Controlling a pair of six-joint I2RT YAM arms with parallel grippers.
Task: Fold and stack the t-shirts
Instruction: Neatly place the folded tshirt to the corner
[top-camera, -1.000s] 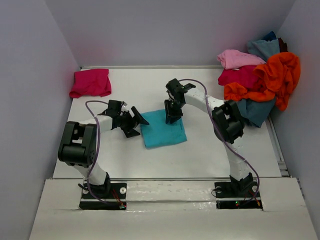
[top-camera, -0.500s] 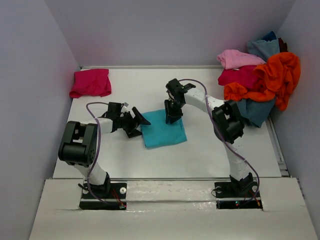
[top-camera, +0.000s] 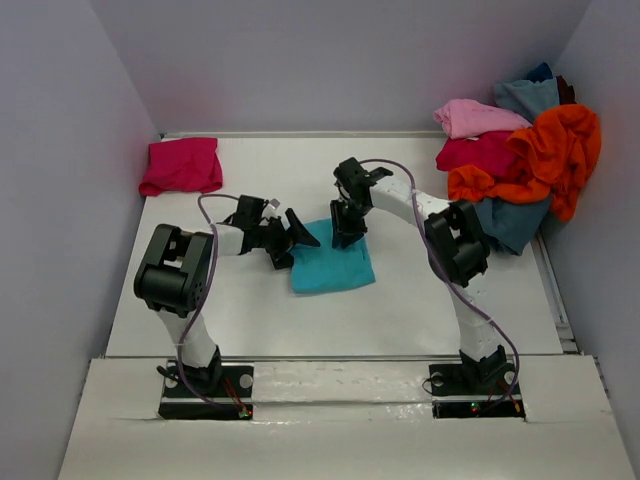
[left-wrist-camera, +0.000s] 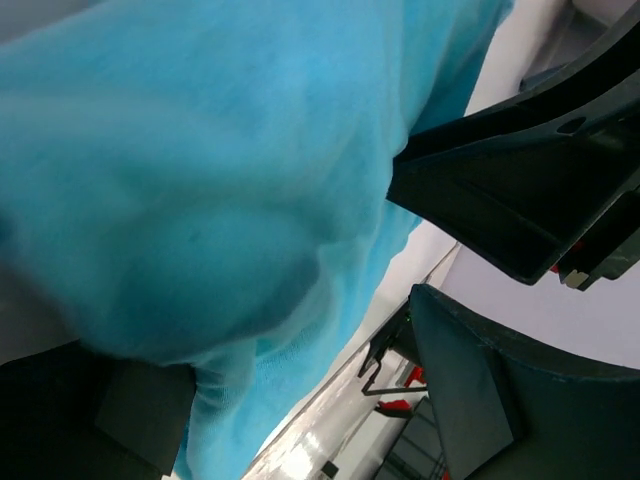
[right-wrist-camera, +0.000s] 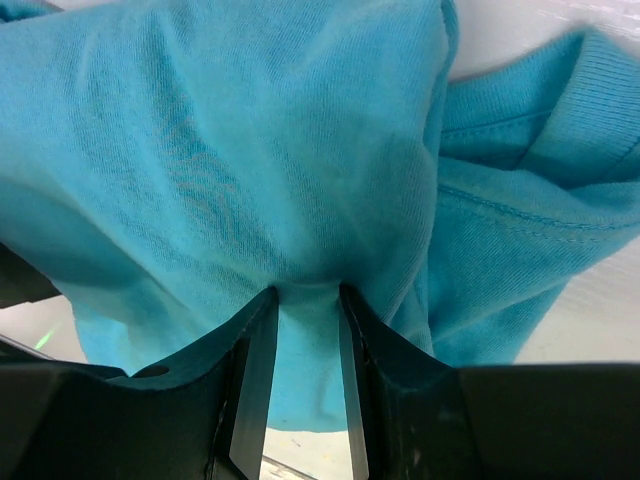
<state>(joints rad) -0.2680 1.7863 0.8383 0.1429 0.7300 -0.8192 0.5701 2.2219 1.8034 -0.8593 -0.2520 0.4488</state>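
My left gripper will next grab the folded turquoise t-shirt by its edge nearest the magenta-pink t-shirt, to stack it on top.
The turquoise t-shirt (top-camera: 335, 270) lies folded at the table's middle. My right gripper (top-camera: 347, 232) stands at its far edge and is opening from a pinch of the turquoise cloth (right-wrist-camera: 250, 180), with the fold between its fingertips (right-wrist-camera: 258, 350). My left gripper (top-camera: 300, 240) is open at the shirt's left edge. In the left wrist view the turquoise cloth (left-wrist-camera: 200, 180) fills the frame and hangs between the spread jaws of my left gripper (left-wrist-camera: 320, 400). A folded magenta-pink t-shirt (top-camera: 182, 165) lies at the far left.
A loose pile fills the far right corner: a light pink shirt (top-camera: 475, 118), a crimson one (top-camera: 480, 152), an orange one (top-camera: 555, 150) and dusty blue ones (top-camera: 525, 97). Walls close in the table on the left, back and right.
My left gripper has moved right, and its open jaws now reach the turquoise shirt's left edge. The shirt has shifted slightly right. My right gripper is letting go of the shirt.
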